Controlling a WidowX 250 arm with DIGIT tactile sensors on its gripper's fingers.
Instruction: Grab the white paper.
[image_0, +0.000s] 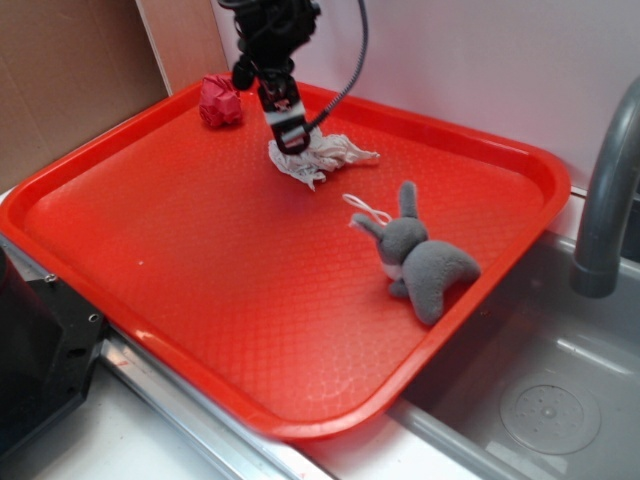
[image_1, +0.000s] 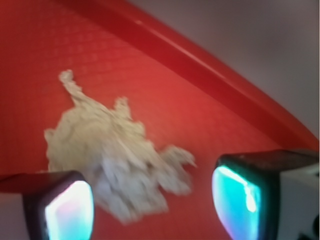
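Note:
I should next grab the bunched folds that stand up opposite the white paper's wispy tail (image_0: 364, 156) with my gripper, because that tail lies thin and loose on the tray (image_0: 200, 270).
The white paper (image_0: 322, 157), a crumpled wad with a wispy tail pointing right, lies on the red tray (image_0: 200, 270) near its far edge. My gripper (image_0: 290, 135) hangs straight over the wad's left part, its tips at or just above the paper. In the wrist view the paper (image_1: 107, 150) lies between and beyond my two fingers (image_1: 65, 207), which stand wide apart. The gripper (image_1: 152, 202) is open and holds nothing.
A crumpled red paper ball (image_0: 220, 101) sits at the tray's far left corner. A grey plush bunny (image_0: 420, 260) lies at the tray's right side. A metal sink (image_0: 540, 400) and grey faucet (image_0: 610, 190) are to the right. A black box (image_0: 35, 350) stands front left.

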